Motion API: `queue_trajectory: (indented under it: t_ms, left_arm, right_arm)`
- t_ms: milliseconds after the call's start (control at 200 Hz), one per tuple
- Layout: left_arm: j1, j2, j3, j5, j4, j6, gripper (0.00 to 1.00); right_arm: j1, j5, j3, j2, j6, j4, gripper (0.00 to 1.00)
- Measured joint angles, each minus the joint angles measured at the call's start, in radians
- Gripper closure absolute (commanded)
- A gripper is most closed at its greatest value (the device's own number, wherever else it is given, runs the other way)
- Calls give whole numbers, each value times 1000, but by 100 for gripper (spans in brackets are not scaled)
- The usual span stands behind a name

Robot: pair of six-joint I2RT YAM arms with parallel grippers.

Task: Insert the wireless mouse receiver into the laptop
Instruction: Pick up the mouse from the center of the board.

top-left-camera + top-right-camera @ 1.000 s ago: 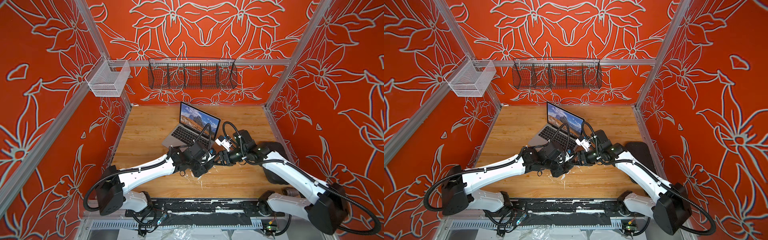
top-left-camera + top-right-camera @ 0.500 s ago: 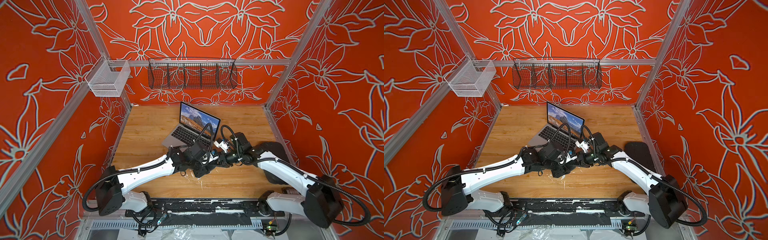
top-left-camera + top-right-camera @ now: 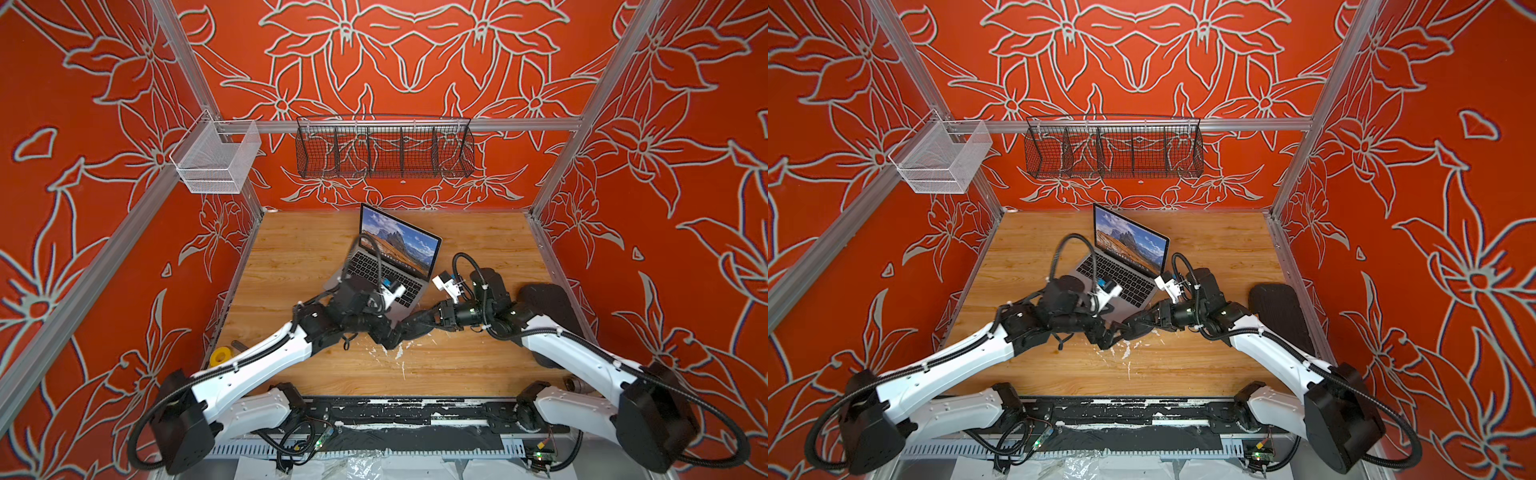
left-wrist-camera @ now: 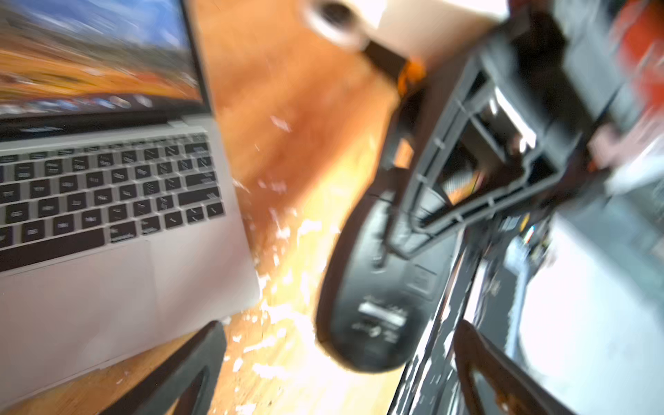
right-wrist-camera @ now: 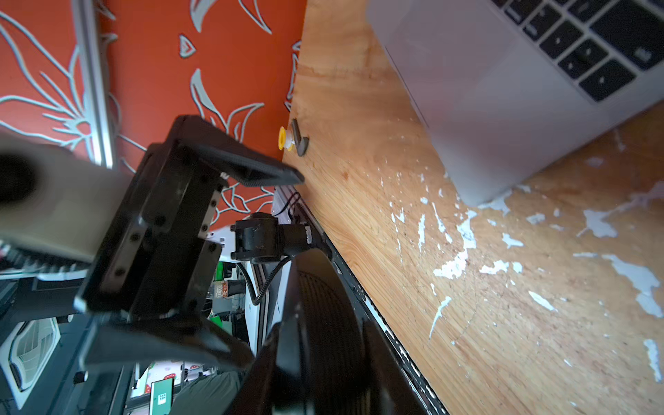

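My left gripper grabs the black mouse (image 4: 370, 298) by its loose end next, opposite my right gripper, so the mouse's other end stays open for getting the receiver out.
The laptop (image 3: 390, 266) (image 3: 1121, 274) stands open mid-table, its landscape screen lit, and shows in both wrist views (image 4: 107, 287) (image 5: 485, 90). Just in front of its near right corner both grippers meet over the table. My right gripper (image 3: 409, 328) (image 3: 1133, 328) (image 5: 323, 330) is shut on the black oval mouse (image 4: 370, 298) (image 5: 323, 305), a finger on each side. My left gripper (image 3: 386, 336) (image 4: 341, 377) faces the mouse's underside, open wide, its fingers (image 5: 251, 169) clear of the mouse. The wireless mouse receiver is hidden.
A black pad (image 3: 544, 303) (image 3: 1275, 307) lies by the right wall. A yellow roll (image 3: 219, 356) (image 5: 284, 138) and a small dark piece (image 5: 300, 140) sit at the table's left edge. White paint flecks (image 5: 452, 266) mark the wood. Wire baskets (image 3: 384, 149) hang on the walls.
My left gripper has opened wide and let go of the mouse. My right gripper is at about the same spot as before, and my left gripper has moved left, away from the mouse.
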Motion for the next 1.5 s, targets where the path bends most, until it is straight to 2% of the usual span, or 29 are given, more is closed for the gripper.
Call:
queue_trajectory:
  t_ms: [70,155,220,360,450,701,836,1041,1081,1161,1216,1281,1346,1426,1501]
  left_arm:
    - [54,-43,-50,96,127,-142,0]
    - [74,-42,-84,193,251,-282,5]
    - [74,-34,-95,256,307,-357,11]
    - [74,-18,-95,358,393,-458,31]
    - [74,-11,-94,396,429,-483,43]
    - [74,-6,-95,425,483,-541,51]
    - [74,-6,-98,421,492,-558,62]
    - [74,-6,-116,412,535,-579,63]
    - [74,-6,-121,408,542,-584,66]
    - [77,-6,-130,403,555,-600,81]
    - [79,-6,-132,403,555,-620,92]
    - [79,-6,-132,402,550,-632,100]
    - [77,-6,-130,387,529,-627,100]
    - [82,1,-129,352,499,-631,100]
    - [87,25,-131,326,476,-643,100]
  right_arm:
    - [-7,-6,-12,-32,24,92,84]
    - [-8,-27,-22,-42,64,218,84]
    - [-8,-43,-31,-42,99,302,84]
    - [-8,-73,-43,-34,177,455,84]
    - [-8,-89,-43,-32,204,509,85]
    - [-8,-108,-56,-38,232,557,86]
    - [-8,-108,-58,-52,231,556,86]
    - [-8,-112,-58,-63,228,541,87]
    - [-8,-113,-58,-63,227,539,87]
    - [-8,-114,-58,-64,220,532,87]
    - [-8,-114,-58,-66,191,526,75]
    - [-8,-111,-57,-77,161,501,55]
    - [-8,-105,-56,-96,129,438,40]
    - [-8,-84,-53,-121,77,326,32]
    - [-7,-56,-42,-145,8,202,30]
